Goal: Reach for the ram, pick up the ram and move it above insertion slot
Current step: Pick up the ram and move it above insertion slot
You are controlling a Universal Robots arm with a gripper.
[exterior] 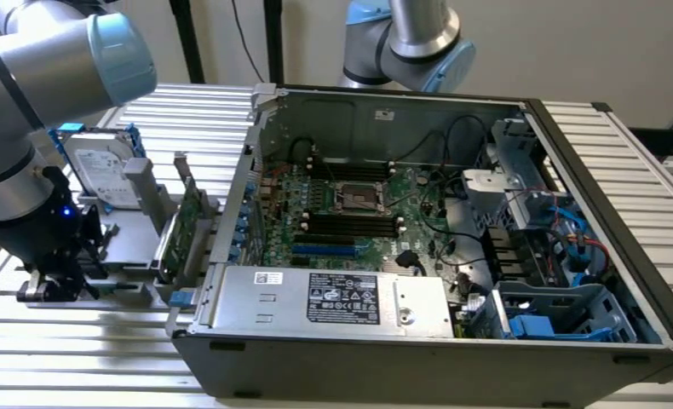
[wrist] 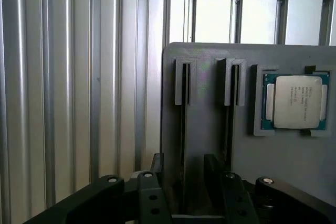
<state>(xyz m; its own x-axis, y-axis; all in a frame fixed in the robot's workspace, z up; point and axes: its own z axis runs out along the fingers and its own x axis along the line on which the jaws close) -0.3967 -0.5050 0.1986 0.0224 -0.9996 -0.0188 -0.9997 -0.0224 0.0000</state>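
Note:
The grey slot holder wraps the end of the upright ram. My gripper should next grab the ram by the middle of its long edge (wrist: pixel 182 182).
My gripper (exterior: pixel 54 288) hangs low over the grey fixture (exterior: pixel 126 256) on the table, on the exterior view's left of the open computer case (exterior: pixel 428 341). In the wrist view the gripper (wrist: pixel 185 182) is open, with a black finger (wrist: pixel 157 167) on each side of one of the fixture's two narrow slots. A thin dark strip (wrist: pixel 184 129) runs along that slot, which looks like the ram seen edge-on; I cannot make out its green face. The black memory slots (exterior: pixel 353 223) lie on the motherboard inside the case.
A processor chip (wrist: pixel 294 100) sits in a recess of the fixture beside the second slot (wrist: pixel 231 85). A silver hard drive (exterior: pixel 100 170) and a green expansion card (exterior: pixel 186 223) stand upright in holders between the gripper and the case. The base and shoulder of my own arm (exterior: pixel 411 43) stand behind the case.

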